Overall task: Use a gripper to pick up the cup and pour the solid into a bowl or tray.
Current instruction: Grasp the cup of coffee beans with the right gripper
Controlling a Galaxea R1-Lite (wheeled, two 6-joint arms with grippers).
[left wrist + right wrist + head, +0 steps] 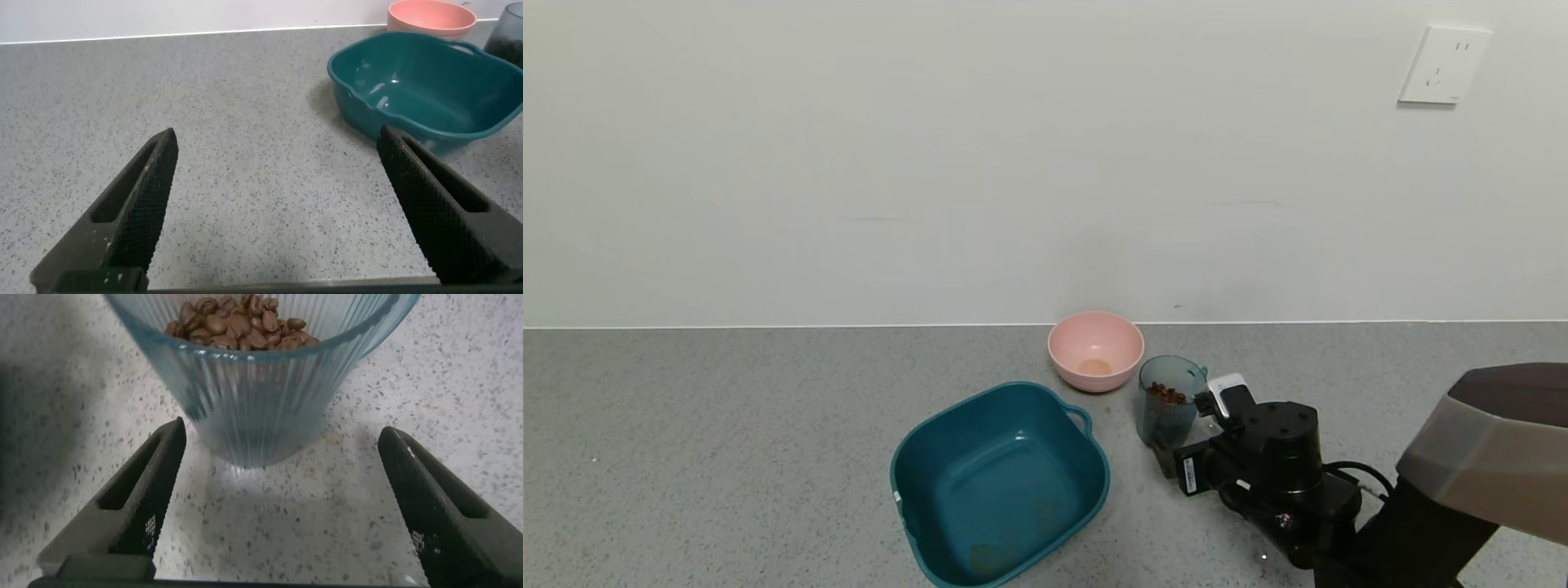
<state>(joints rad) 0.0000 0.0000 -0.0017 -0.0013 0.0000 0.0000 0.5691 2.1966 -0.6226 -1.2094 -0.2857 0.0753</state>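
My right gripper's fingers have bare counter between them and are short of the cup's lower body (1161, 425). My right gripper needs to move toward the cup before it closes on the cup.
The cup (1168, 404), a ribbed blue-grey tumbler with a teal handle, stands upright on the grey counter, to the right of the teal tub (996, 482). It holds the solid (1166, 394), brown bean-like pieces. My right gripper (1186, 433) is at the cup's near right side. In the right wrist view the right gripper (282, 437) is open, with the cup's (261, 392) base just between the fingertips and not touched; the beans (237, 322) show inside. My left gripper (278, 135) is open and empty over bare counter, apart from the tub (425, 82).
A smaller round pink bowl (1094, 349) stands by the wall, behind the tub and left of the cup; it also shows in the left wrist view (431, 16). A white wall rises behind the counter (727, 449).
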